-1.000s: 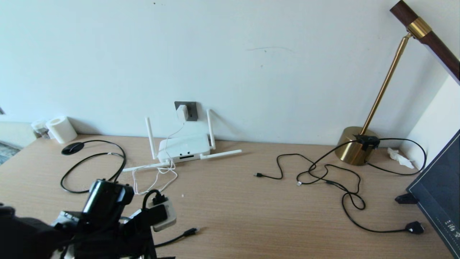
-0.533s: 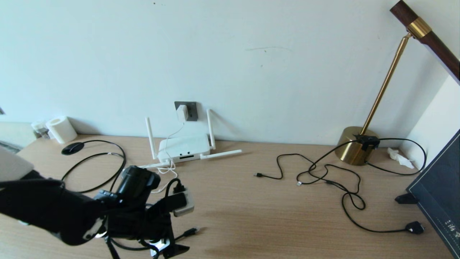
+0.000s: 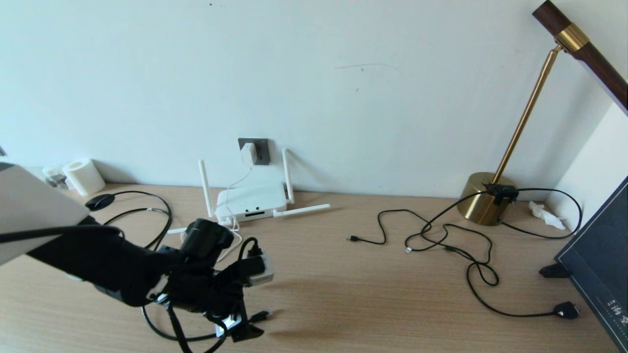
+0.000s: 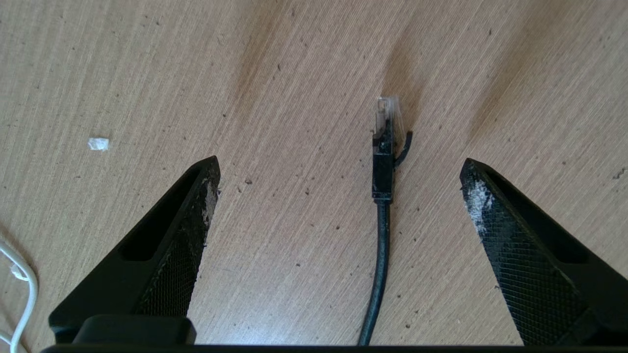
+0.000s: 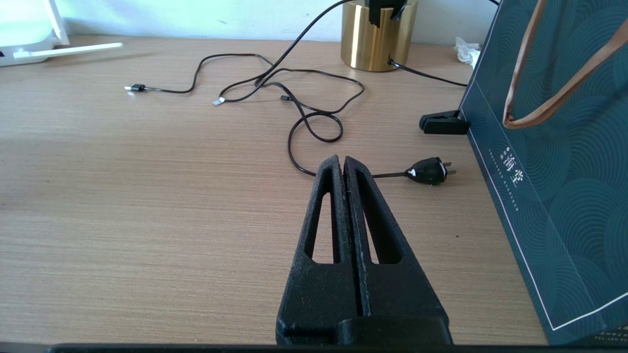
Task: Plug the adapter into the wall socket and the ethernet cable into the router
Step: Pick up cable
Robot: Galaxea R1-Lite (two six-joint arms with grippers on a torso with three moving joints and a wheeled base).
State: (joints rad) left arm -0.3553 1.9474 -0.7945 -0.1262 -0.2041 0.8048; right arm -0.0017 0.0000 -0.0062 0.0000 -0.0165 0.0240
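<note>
My left gripper is to grab the ethernet cable by its plug's black boot (image 4: 383, 175), so that the ethernet cable's clear tip (image 4: 386, 114) stays free to go into the router.
The white adapter (image 3: 248, 153) sits plugged into the dark grey wall socket (image 3: 262, 150), and its thin white cord runs down past the white router (image 3: 251, 200). The black ethernet cable (image 3: 128, 214) loops on the table's left, with its oval end (image 3: 99, 201) at the back. Its clear-tipped plug (image 4: 384, 147) lies flat on the wood. My left gripper (image 4: 339, 164) hangs open just over the table, the plug lying between its fingers and nearer one of them, untouched. In the head view the left gripper (image 3: 240, 329) is at the front left. My right gripper (image 5: 343, 161) is shut and empty, low over the table's right side.
A brass lamp base (image 3: 483, 198) stands at the back right, with thin black cables (image 3: 441, 240) spread before it and a two-pin plug (image 3: 566, 310). A dark bag (image 3: 598, 255) and a black clip (image 3: 554, 270) fill the right edge. A paper roll (image 3: 83, 176) stands far left.
My left arm has swung forward and to the right over the table, bringing its open gripper above the ethernet plug. The plug, adapter and router have stayed put.
</note>
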